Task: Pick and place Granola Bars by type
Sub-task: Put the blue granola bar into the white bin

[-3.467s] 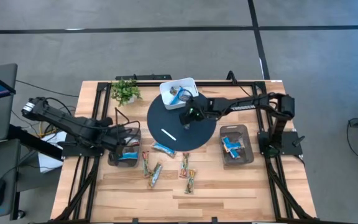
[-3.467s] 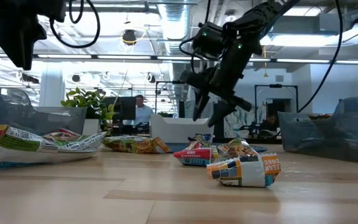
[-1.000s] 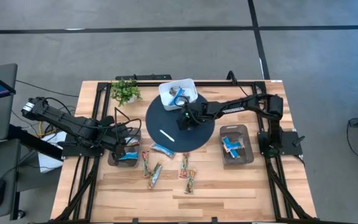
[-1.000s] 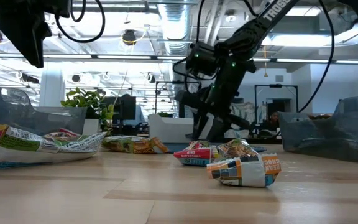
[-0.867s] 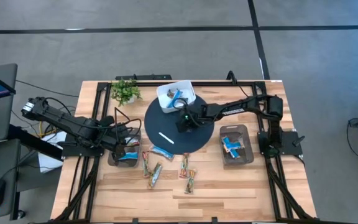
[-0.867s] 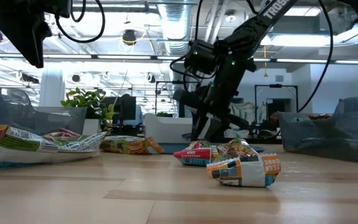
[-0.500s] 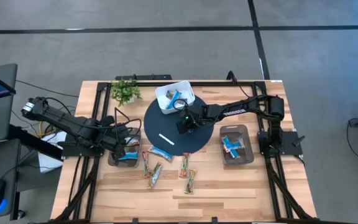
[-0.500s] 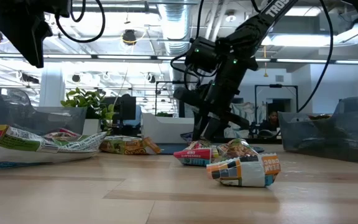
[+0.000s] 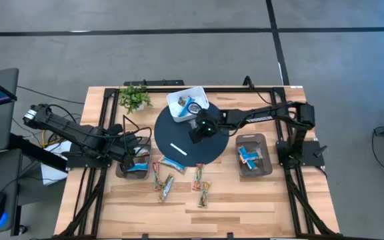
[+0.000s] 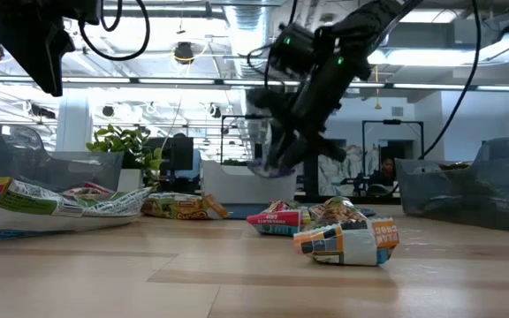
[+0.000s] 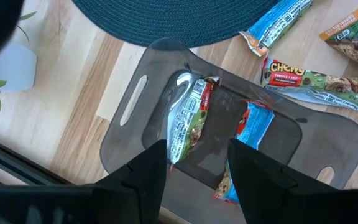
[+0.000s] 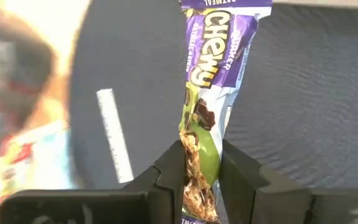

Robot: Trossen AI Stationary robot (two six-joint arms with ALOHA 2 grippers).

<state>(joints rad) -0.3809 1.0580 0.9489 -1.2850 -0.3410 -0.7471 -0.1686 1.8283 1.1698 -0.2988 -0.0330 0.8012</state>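
My right gripper needs to move the Chewy granola bar toward the white box [image 9: 188,105]: the bar is short of that box, so if I opened now, the bar would miss.
My right gripper [image 12: 199,177] hangs over the dark round mat [image 9: 179,130], shut on a purple-and-green Chewy granola bar [image 12: 211,87]. In the low view the gripper [image 10: 277,159] and bar are above the table. My left gripper [image 11: 197,180] stands open above the left grey bin [image 11: 135,99], which holds a green-and-silver bar and a blue bar [image 11: 188,118]. Several more granola bars [image 9: 167,188] lie flat on the wood in front of the mat. A thin white stick [image 9: 179,148] lies on the mat, well in front of the white box [image 9: 188,105]. My right gripper pinches the bar near one end [image 12: 197,163] between its two fingers, one on each long edge. The rest of the bar runs on past the fingertips, in line with the fingers. The fingers slant downward, and the bar hangs below them clear of the mat.
The right grey bin [image 9: 265,157] holds blue bars. A small potted plant [image 9: 135,98] stands at the far left of the table. A black frame [image 9: 282,90] borders the wooden top. Bare wood lies along the near edge.
My right gripper has risen from the mat, and the purple-and-green bar has come up with it, clear of the mat. The white box has slid slightly toward the table's left and near side. My left arm has kept still.
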